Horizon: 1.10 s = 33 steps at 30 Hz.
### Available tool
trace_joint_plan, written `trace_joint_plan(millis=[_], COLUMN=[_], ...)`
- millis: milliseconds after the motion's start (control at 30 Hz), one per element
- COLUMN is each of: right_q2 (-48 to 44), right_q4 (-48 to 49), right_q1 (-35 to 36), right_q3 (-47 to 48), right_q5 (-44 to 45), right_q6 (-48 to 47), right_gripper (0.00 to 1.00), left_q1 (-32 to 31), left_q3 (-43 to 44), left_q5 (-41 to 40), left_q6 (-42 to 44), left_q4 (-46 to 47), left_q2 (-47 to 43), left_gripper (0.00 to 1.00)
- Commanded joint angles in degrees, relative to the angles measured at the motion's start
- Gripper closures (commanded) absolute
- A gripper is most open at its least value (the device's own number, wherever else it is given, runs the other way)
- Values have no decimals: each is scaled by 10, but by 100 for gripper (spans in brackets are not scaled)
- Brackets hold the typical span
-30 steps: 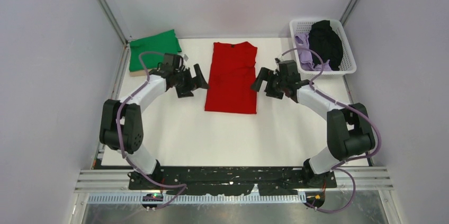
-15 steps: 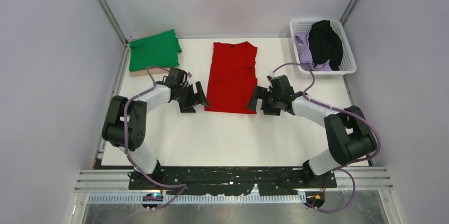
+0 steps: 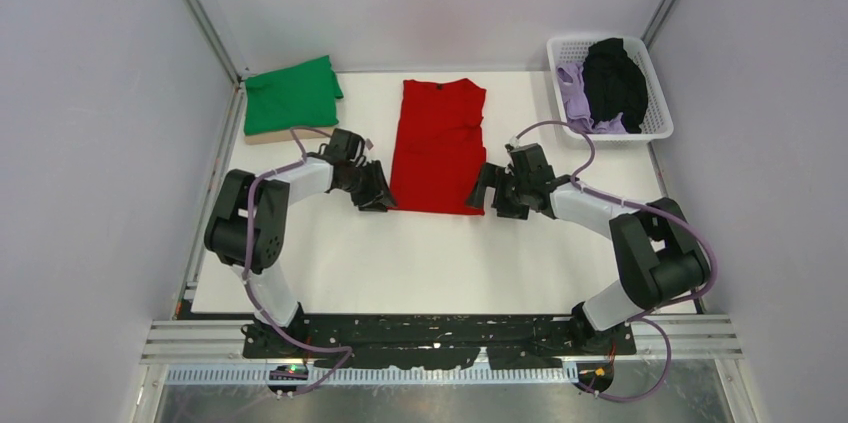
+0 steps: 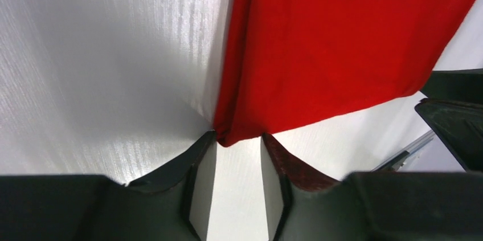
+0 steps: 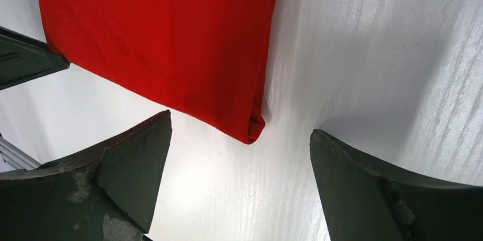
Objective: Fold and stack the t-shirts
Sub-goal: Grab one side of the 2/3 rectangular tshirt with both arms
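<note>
My right gripper is going to grab the red t-shirt next by its near folded corner, opposite my left gripper. Then it can fold the hem toward the collar.
A bright red t-shirt [image 3: 438, 148] lies flat mid-table, folded into a long strip with its collar at the far end. My left gripper [image 3: 383, 201] is at the shirt's near left corner. In the left wrist view its jaws [image 4: 239, 138] have narrowed onto that red corner [image 4: 236, 133], both tips touching cloth. My right gripper [image 3: 482, 193] sits by the near right corner with its jaws wide open. The folded red corner [image 5: 253, 130] lies just ahead of the right gripper [image 5: 240, 124], untouched. A folded green t-shirt [image 3: 290, 95] rests at the far left on something tan [image 3: 262, 138].
A white basket [image 3: 655, 128] at the far right corner holds a black garment [image 3: 612, 78] and a lavender garment [image 3: 575, 93]. Grey walls close in the table on three sides. White tabletop shows in front of the red shirt.
Both grippers came nearer along the red shirt's sides to its near corners. The left jaws narrowed from wide open onto the near left corner. The right jaws stayed open.
</note>
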Motion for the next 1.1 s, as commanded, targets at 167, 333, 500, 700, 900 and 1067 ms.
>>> trace_joint_plan(millis=[167, 333, 500, 700, 900, 1067], right_q2=[17, 25, 51, 71, 65, 16], right_q4=[20, 28, 35, 20, -11, -50], right_q1=[2, 4, 6, 8, 11, 16], right_q3=[6, 5, 17, 30, 29, 14], right_q5=[-15, -20, -30, -34, -34, -53], right_q6=[1, 2, 3, 9, -6, -27], right_gripper=[8, 15, 29, 53, 94, 95], left_q1=[-4, -4, -4, -4, -4, -10], left_q3=[16, 35, 22, 1, -32, -101], left_q5=[-33, -33, -32, -33, -23, -8], left_q6=[-4, -4, -2, -1, 4, 13], left_q4=[1, -8, 2, 17, 44, 70], left_q2=[32, 48, 35, 17, -18, -89], left_gripper=[76, 100, 100, 100, 100, 100])
